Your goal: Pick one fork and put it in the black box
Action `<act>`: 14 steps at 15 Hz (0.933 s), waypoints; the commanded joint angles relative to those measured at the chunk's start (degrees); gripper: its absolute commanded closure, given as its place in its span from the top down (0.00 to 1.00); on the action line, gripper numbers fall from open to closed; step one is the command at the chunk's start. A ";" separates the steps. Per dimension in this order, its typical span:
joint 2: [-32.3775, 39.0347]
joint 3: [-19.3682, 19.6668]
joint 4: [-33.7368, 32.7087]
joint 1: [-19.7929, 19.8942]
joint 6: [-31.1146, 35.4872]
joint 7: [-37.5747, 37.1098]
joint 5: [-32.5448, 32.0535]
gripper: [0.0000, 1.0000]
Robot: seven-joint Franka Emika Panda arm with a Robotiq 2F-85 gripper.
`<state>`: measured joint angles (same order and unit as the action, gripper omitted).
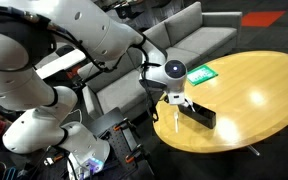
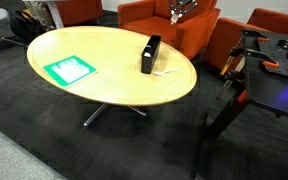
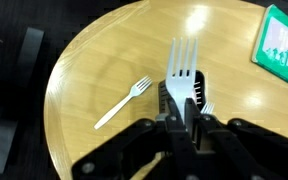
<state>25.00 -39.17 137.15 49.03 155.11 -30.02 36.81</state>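
Observation:
The white fork's teeth jut past the black box's far rim (image 3: 200, 76), so it is too early to release. The fork comes down toward the box first.
In the wrist view my gripper (image 3: 184, 112) is shut on a white plastic fork (image 3: 184, 58), tines pointing away, held above the long black box (image 3: 164, 98) on the round wooden table (image 3: 94, 70). A second white fork (image 3: 122, 104) lies on the table to the left of the box. The tines of a third fork (image 3: 208, 108) peek out to the right of the box. In the first exterior view the gripper (image 1: 174, 95) (image 2: 181, 10) hovers near the box (image 1: 196, 113) (image 2: 150, 53) at the table's edge.
A flat green-and-white pad (image 3: 282, 45) (image 1: 202, 73) (image 2: 69, 69) lies further along the table. A grey sofa (image 1: 199, 35) and orange armchairs (image 2: 164, 20) stand around the table. A dark cart (image 2: 269, 80) stands beside it.

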 commanded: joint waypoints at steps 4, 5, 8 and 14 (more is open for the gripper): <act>-0.17 19.29 -10.12 -13.42 -23.27 12.88 24.22 0.03; 0.48 22.82 -11.11 -16.07 -26.35 14.80 27.65 0.03; 1.67 32.61 -12.68 -23.57 -34.55 18.60 35.52 0.03; 7.24 42.66 -15.00 -31.52 -41.81 20.37 44.82 0.03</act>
<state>28.83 0.31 124.54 20.28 116.17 -10.08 78.14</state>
